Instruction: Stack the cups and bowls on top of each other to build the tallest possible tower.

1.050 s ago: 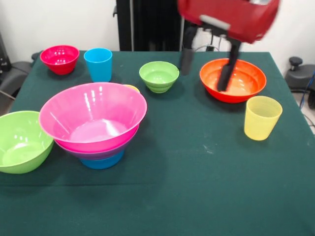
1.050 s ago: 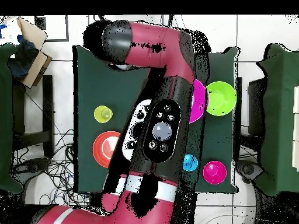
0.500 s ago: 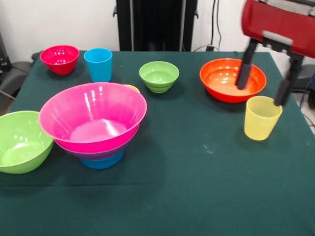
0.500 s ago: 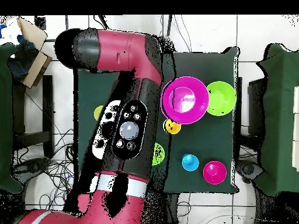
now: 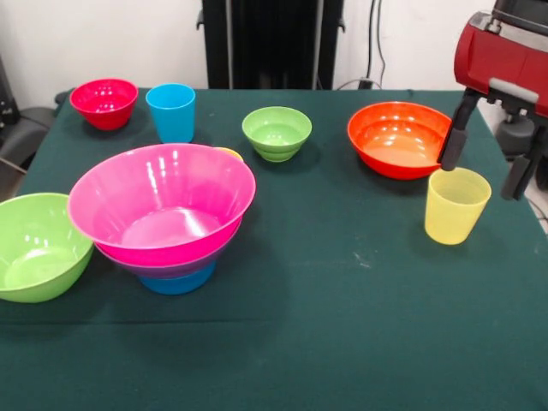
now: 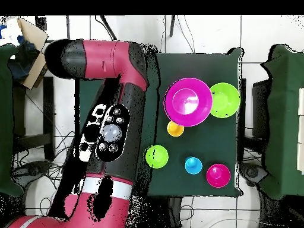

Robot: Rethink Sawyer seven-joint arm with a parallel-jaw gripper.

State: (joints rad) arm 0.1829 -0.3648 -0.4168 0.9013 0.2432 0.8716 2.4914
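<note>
I will build the tower taller, so I will grab the pale yellow cup next by its rim with my gripper.
My gripper hangs open at the right edge of the front view, well higher than the pale yellow cup, not astride it. Beside it sits the orange bowl. The tower is the big pink bowl on a purple one, over a blue bowl, with an orange-yellow cup behind. The lime bowl, red bowl, sky blue cup and small green bowl stand loose. In the overhead view my arm hides the gripper, yellow cup and orange bowl.
The dark green cloth covers the table, with open cloth across the front. The overhead view shows the pink bowl, lime bowl, orange-yellow cup, small green bowl, blue cup and red bowl.
The arm swung from over the orange bowl to the yellow cup at the table's right side in the front view. The gripper stayed open. No bowl or cup moved.
</note>
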